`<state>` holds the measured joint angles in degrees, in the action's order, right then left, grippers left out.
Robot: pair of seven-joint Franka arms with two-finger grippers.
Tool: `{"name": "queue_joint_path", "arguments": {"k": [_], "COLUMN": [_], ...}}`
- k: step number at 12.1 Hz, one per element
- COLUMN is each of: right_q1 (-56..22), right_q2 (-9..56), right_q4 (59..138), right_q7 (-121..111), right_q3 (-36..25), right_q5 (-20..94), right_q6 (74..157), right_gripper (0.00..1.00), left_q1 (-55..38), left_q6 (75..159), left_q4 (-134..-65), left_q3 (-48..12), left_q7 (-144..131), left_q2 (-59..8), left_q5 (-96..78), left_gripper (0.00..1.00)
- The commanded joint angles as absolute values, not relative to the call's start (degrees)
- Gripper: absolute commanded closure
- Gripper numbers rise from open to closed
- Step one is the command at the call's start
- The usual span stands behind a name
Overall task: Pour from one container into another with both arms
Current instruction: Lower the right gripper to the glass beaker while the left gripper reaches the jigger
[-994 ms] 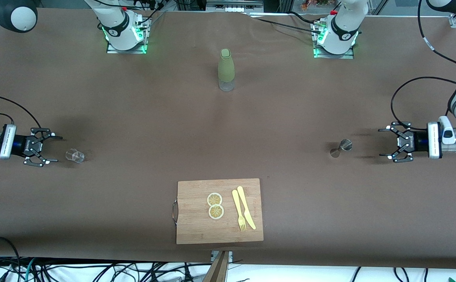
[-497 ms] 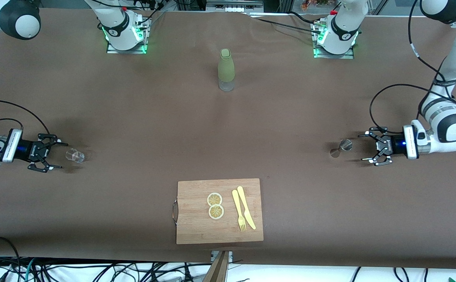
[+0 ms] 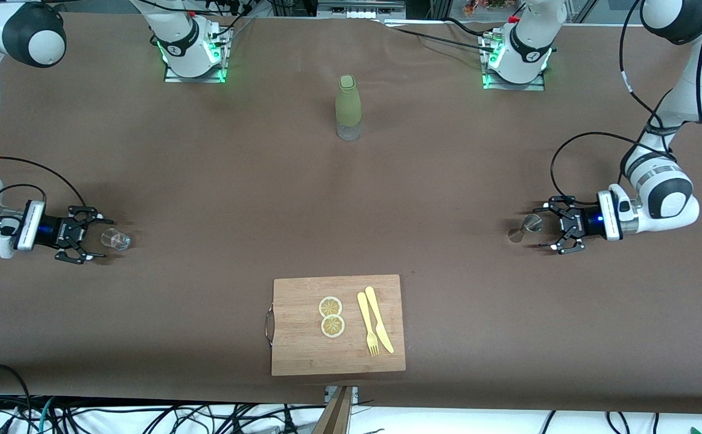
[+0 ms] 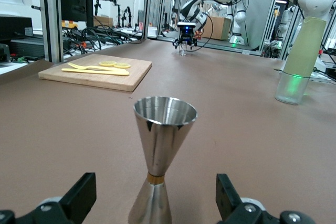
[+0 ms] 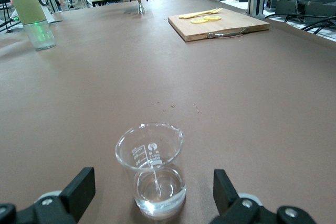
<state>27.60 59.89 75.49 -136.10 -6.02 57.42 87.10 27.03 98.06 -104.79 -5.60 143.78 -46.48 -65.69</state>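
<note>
The robot's left hand has to move toward the jigger's middle before it closes. Its fingers stop short of the middle and would miss it now.
A steel jigger stands upright toward the left arm's end of the table. My left gripper is low at the table and open. In the left wrist view the jigger rises in the gap between the fingers, touching neither. Toward the right arm's end stands a small glass beaker with a little clear liquid. My right gripper is open around it. The right wrist view shows the beaker centred between the fingers, with space on both sides.
A green bottle with a clear base stands mid-table near the robot bases. A wooden cutting board lies near the front camera's edge, carrying two lemon slices and a yellow fork and knife.
Both grippers have slid low along the table toward its middle, each reaching its container; the jigger and the beaker now stand between open fingers. Neither container has moved.
</note>
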Motion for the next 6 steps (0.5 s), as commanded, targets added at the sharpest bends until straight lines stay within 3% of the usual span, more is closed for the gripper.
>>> {"name": "queue_joint_path", "arguments": {"k": [1,6], "right_q1": [27.95,26.55], "right_q2": [61.35,61.26], "right_q4": [73.39,73.56], "right_q7": [-135.88,-135.79], "right_q3": [-5.45,-5.36], "right_q5": [58.89,58.80], "right_q6": [86.31,86.93], "right_gripper": [0.00,0.01], "left_q1": [25.58,23.65], "left_q6": [99.40,99.49], "left_q4": [-107.57,-108.28], "left_q3": [-5.27,-5.27], "left_q7": [150.28,151.70], "left_q2": [-46.49,-47.37], "left_q5": [-69.95,-73.91], "left_gripper": [0.00,0.01]}}
